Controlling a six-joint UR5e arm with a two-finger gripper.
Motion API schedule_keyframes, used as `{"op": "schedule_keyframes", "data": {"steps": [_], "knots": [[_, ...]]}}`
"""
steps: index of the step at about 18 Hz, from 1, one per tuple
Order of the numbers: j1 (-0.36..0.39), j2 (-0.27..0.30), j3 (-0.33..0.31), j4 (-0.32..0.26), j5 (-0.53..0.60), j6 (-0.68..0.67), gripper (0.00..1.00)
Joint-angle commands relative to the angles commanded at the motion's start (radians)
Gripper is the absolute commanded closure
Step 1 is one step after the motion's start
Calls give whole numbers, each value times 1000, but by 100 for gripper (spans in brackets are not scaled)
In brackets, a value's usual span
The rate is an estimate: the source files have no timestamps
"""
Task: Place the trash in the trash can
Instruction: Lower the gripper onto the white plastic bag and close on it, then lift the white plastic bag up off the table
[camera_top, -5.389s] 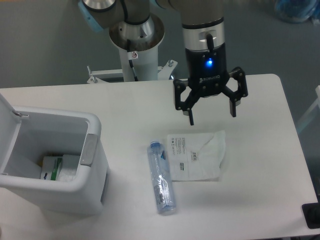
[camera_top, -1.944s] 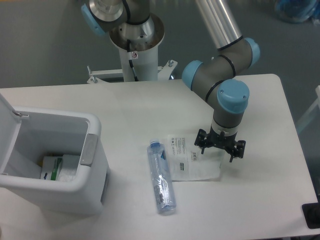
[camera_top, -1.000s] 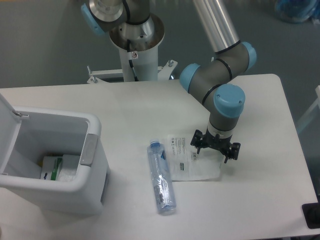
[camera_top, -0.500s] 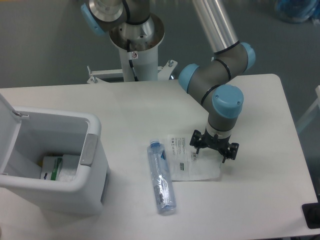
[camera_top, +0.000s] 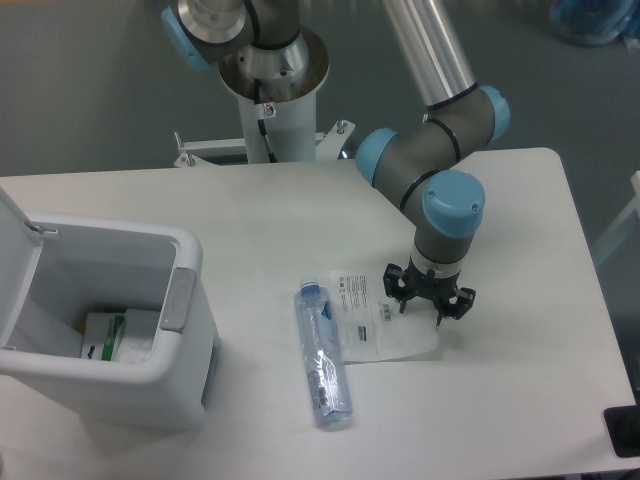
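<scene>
I should grab the white plastic pouch by its top edge next, then drop it into the trash can.
The trash lies mid-table: a flat white pouch (camera_top: 372, 322) with black print and, left of it, a clear bluish bottle (camera_top: 322, 357) with its blue cap toward the back. My gripper (camera_top: 429, 304) points straight down over the pouch's right end, close to the table. It is open, with a finger (camera_top: 392, 289) on the left and another on the right of that end. The arm's wrist hides the pouch's upper right corner. At the left stands the white trash can (camera_top: 186, 256) with its lid raised.
A white and green box (camera_top: 106, 336) lies at the bottom of the trash can. The arm's base column (camera_top: 272, 95) rises behind the table's back edge. A dark object (camera_top: 625, 430) sits at the table's front right corner.
Over the last second the gripper has crept slightly left above the pouch's right end. Its fingers have begun to close. The pouch has shifted slightly left; the bottle has not moved.
</scene>
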Motion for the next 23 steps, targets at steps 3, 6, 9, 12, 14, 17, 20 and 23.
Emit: {"op": "schedule_keyframes", "data": {"steps": [3,6,9,12,14,17,20,23], "knots": [[0,8,12,-2,-2,-32,91],[6,17,25,-3,-3,-46,91],[23,69,41,-5,-15,-60,91],[51,110,52,-6,-79,-75,91],[75,159,54,-8,-190,-107,91],[91,186,90,-6,-355,-231,91],[87,207,136,-6,-396,-363,91],[78,230,163,-6,-438,-428,91]]}}
